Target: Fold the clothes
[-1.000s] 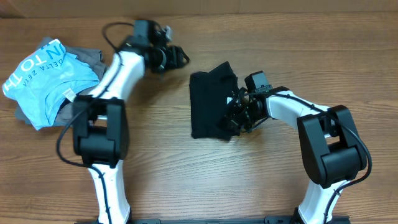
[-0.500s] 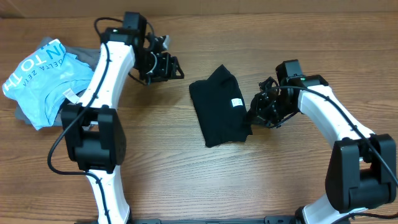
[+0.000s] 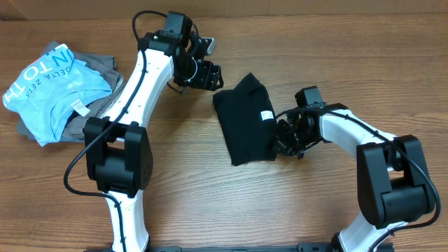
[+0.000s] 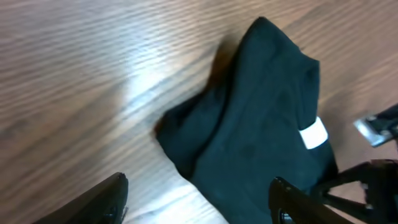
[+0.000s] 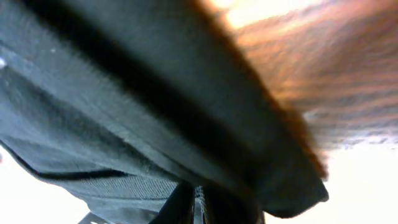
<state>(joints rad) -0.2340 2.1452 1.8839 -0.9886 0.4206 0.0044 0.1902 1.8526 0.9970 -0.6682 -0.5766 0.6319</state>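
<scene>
I will next take hold of the black folded garment by its left edge with my left gripper, keeping its folds together, to lay it on the pile.
A black folded garment lies on the wooden table in the middle, with a small white label near its right edge. My left gripper is open and empty, just above the garment's top left corner; the left wrist view shows the garment between and beyond the spread fingers. My right gripper is against the garment's right edge. In the right wrist view its fingers are shut side by side, with the black cloth across the left and middle and bare table at the right.
A pile of clothes sits at the far left: a light blue shirt with white lettering on top of grey garments. Bare wooden table lies in front of the black garment.
The black garment was dragged right and turned, then stayed put. My right gripper moved out to its right edge. My left gripper swung right toward the garment's top corner.
</scene>
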